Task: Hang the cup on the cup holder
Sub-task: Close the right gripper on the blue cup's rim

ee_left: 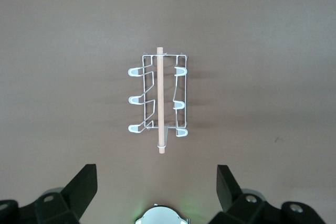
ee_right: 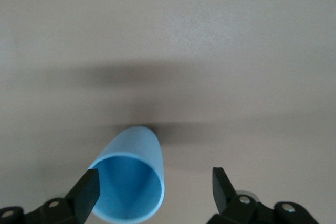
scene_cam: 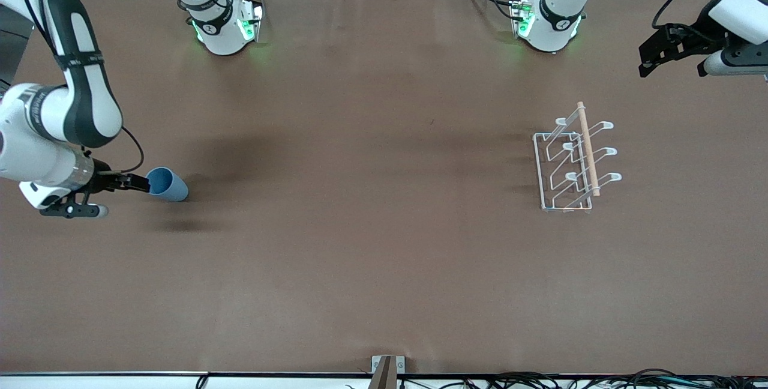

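I need to grab the light-blue cup's open rim (scene_cam: 152,181) with my right gripper next. Then I can bring the cup to the cup holder (scene_cam: 573,164).
The light-blue cup (scene_cam: 168,185) stands upright on the brown table at the right arm's end, its open mouth turned up toward my right gripper (scene_cam: 133,183). That gripper is open and low at the cup's mouth. In the right wrist view the cup (ee_right: 131,179) sits between the fingers, close against one finger (ee_right: 86,192) and apart from its mate. The white wire cup holder (scene_cam: 573,164) with its wooden rod (scene_cam: 588,149) stands at the left arm's end. My left gripper (scene_cam: 672,68) waits open and empty, high over the table's end; its view shows the holder (ee_left: 158,100) below.
Both arm bases (scene_cam: 225,26) (scene_cam: 549,23) with green lights stand along the table's edge farthest from the front camera. A small bracket (scene_cam: 384,368) and cables sit at the edge nearest that camera. Bare brown table lies between cup and holder.
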You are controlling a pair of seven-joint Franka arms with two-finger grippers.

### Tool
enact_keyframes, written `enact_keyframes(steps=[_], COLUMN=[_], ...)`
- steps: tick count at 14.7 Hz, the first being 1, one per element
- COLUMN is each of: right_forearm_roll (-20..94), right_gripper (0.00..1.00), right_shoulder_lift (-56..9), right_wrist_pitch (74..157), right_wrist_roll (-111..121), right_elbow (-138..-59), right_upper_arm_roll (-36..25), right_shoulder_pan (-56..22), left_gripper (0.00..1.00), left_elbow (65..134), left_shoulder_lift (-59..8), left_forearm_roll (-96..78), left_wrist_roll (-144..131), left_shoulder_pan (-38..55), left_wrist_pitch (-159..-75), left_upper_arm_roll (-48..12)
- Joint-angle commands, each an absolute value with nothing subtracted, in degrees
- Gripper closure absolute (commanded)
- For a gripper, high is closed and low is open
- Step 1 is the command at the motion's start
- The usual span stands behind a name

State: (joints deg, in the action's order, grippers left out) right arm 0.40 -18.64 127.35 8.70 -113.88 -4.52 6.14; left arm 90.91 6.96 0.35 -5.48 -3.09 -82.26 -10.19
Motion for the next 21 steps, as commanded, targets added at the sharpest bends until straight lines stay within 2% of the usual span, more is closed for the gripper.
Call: enact_keyframes(steps=[1, 4, 5, 7, 8, 10, 21], right_forearm_roll=[1.05, 1.05, 1.05, 1.05, 1.05, 1.05, 1.05], right_gripper=[0.09, 0.17, 0.28, 0.80, 0.93, 0.98, 0.98], right_shoulder_lift=[-17.84, -17.93, -18.10, -18.63, -18.72, -18.98, -16.53], right_wrist_pitch=[132.35, 132.28, 132.36, 132.45, 132.45, 132.36, 131.57], right_wrist_roll=[9.40, 9.40, 9.49, 9.67, 9.67, 9.67, 9.49], right_elbow=[-119.78, -120.93, -121.02, -120.94, -120.94, -120.94, -119.89], right_upper_arm_roll=[-3.96, -3.95, -3.87, -3.87, -3.87, -3.78, -3.52], right_shoulder_pan=[6.68, 6.68, 6.59, 6.59, 6.50, 6.33, 6.07], left_gripper=[0.00, 0.00, 0.00, 0.00, 0.00, 0.00, 0.00], left_elbow=[88.59, 88.24, 88.24, 88.33, 88.33, 88.33, 88.24], left_shoulder_lift=[5.62, 5.36, 5.36, 5.36, 5.45, 5.36, 5.36], left_forearm_roll=[0.00, 0.00, 0.00, -0.09, 0.00, 0.00, 0.00], left_wrist_roll=[-5.18, -5.36, -5.19, -4.57, -4.74, -4.57, -4.74], left_shoulder_pan=[-2.99, -2.81, -2.81, -3.08, -3.08, -3.08, -2.90], left_wrist_pitch=[-81.21, -81.21, -81.21, -81.21, -81.21, -81.21, -81.21], left_upper_arm_roll=[-10.37, -10.37, -10.37, -10.37, -10.37, -10.37, -10.55])
